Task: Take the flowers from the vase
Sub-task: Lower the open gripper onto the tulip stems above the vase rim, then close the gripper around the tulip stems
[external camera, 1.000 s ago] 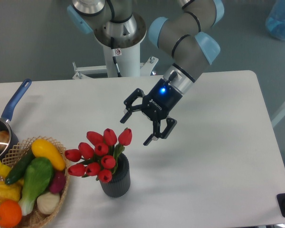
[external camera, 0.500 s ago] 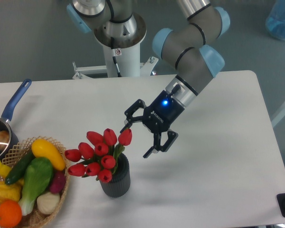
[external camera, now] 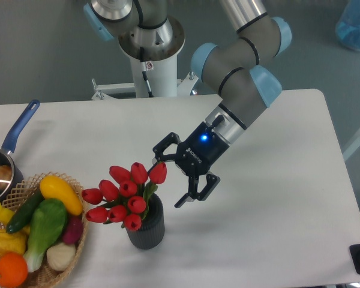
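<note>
The flowers should come up out of the dark ribbed vase (external camera: 147, 228), so next I should grab the green stems of the flowers with my gripper and lift.
The flowers (external camera: 126, 195), a bunch of red tulip buds with green stems, stand in the dark grey ribbed vase (external camera: 147, 228) near the table's front left. My gripper (external camera: 169, 180) is open and empty, just right of the bunch. One finger tip is close beside the rightmost bud; the other hangs lower, right of the vase rim. I cannot tell whether the upper finger touches the bud.
A wicker basket (external camera: 45, 275) with colourful vegetables sits at the front left corner. A blue-handled saucepan (external camera: 6, 162) stands at the left edge. The robot's base column (external camera: 150, 60) is at the back. A white table (external camera: 270, 228) bears all of it.
My gripper has moved down and to the left, closing in on the right side of the flowers. It stays open. Flowers and vase have not moved.
</note>
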